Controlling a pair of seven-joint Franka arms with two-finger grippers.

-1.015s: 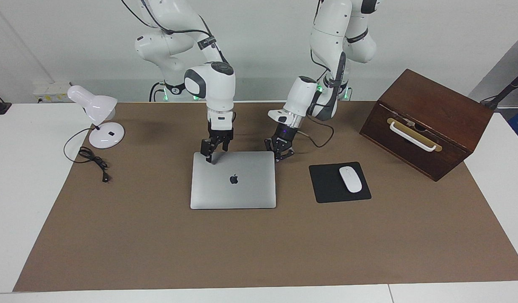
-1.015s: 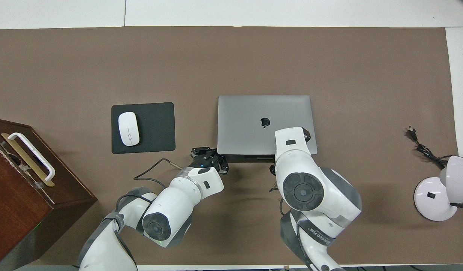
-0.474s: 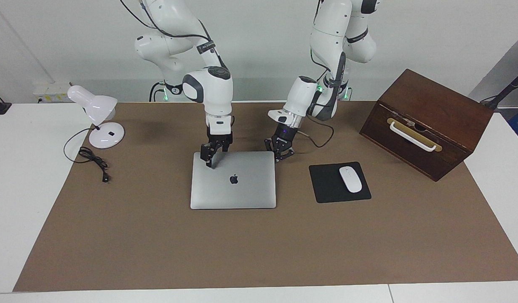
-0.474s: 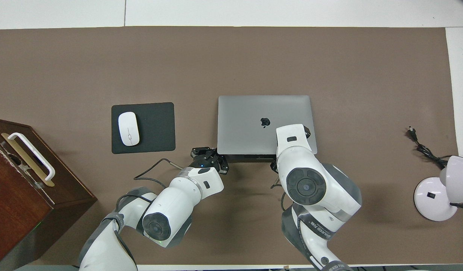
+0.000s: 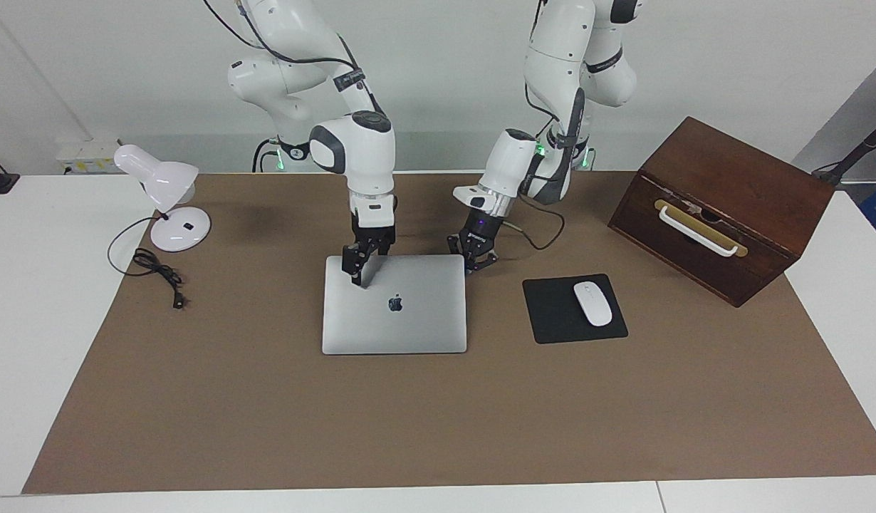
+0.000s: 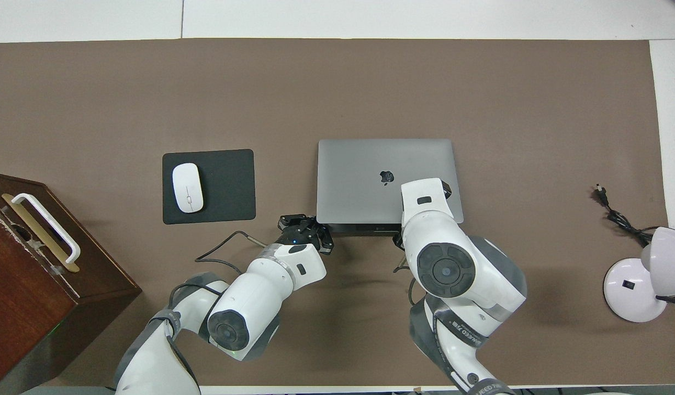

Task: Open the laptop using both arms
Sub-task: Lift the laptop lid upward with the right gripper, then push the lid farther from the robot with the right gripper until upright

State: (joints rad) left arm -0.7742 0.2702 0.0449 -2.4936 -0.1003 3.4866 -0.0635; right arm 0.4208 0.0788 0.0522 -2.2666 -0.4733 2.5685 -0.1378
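Next, my right gripper should lift the partly raised lid further and push it away from me to open the laptop [image 6: 361, 178].
The silver-grey laptop [image 5: 409, 313] lies on the brown mat, lid down or nearly so, logo up; it also shows in the overhead view [image 6: 359, 181]. My right gripper [image 5: 367, 267] is at the laptop's edge nearest the robots, by the corner toward the right arm's end. Its fingers stand apart, and one finger [image 5: 354, 271] reaches over the lid. In the overhead view its own wrist hides it. My left gripper [image 5: 473, 260] is open, low at the corner of that same edge toward the left arm's end, also seen in the overhead view [image 6: 304, 227].
A black mouse pad [image 5: 552, 313] with a white mouse [image 5: 593, 303] lies beside the laptop toward the left arm's end. A brown wooden box [image 5: 723, 206] stands past it. A white desk lamp [image 5: 164, 192] and its cord [image 5: 157, 274] sit toward the right arm's end.
My right gripper has slid a little farther over the lid, and the lid's corner beside it seems to have risen very slightly. The left gripper has stayed at its corner.
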